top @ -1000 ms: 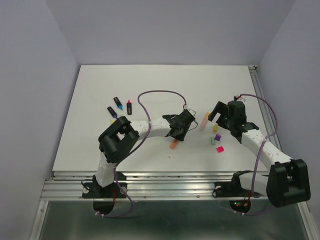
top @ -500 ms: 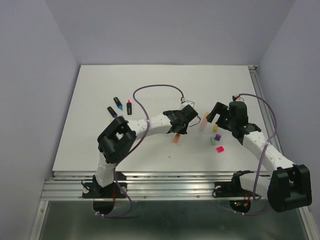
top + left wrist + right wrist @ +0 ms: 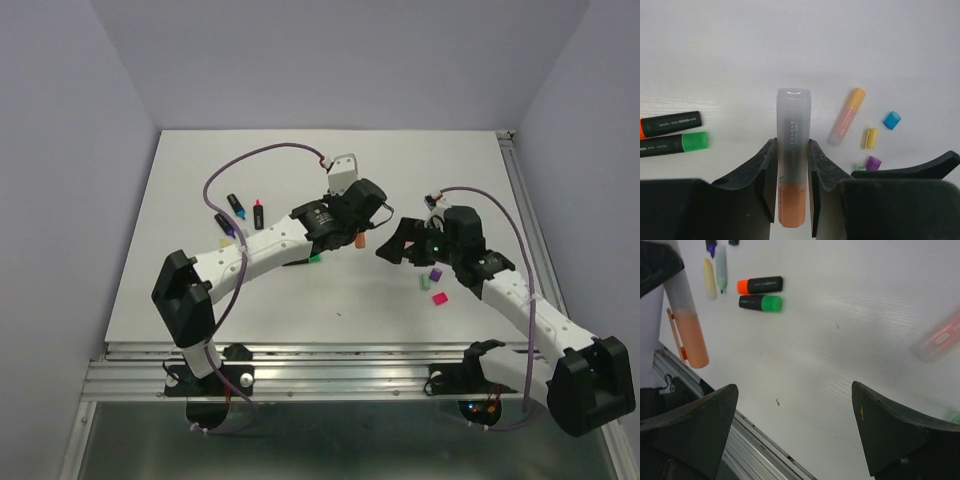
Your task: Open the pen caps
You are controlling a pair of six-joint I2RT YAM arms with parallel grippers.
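The robot's right gripper should next grab the orange cap (image 3: 360, 241) (image 3: 692, 341) to pull it off, so the frosted grey body is left to the left gripper.
My left gripper (image 3: 358, 228) (image 3: 791, 147) is shut on a frosted grey highlighter (image 3: 793, 125) and holds it above the table. Its orange cap (image 3: 791, 205) (image 3: 360, 241) is on and sticks out past the fingers. My right gripper (image 3: 398, 243) (image 3: 795, 425) is open and empty, just right of that pen, which shows at the upper left of the right wrist view (image 3: 687, 325). Loose caps lie on the table: cyan (image 3: 892, 120), yellow (image 3: 870, 138), purple (image 3: 872, 163) (image 3: 436, 272), green (image 3: 424, 282) and magenta (image 3: 440, 298).
A peach pen (image 3: 846, 116) lies near the loose caps. Two black pens, one orange-capped (image 3: 760, 285) and one green-capped (image 3: 760, 303), lie side by side. More black pens (image 3: 236, 205) lie at the left. The table's metal front rail (image 3: 755, 440) is near the right gripper.
My left arm has swung back and to the left, lifting the orange-capped pen higher. My right gripper has moved left toward it and stays open.
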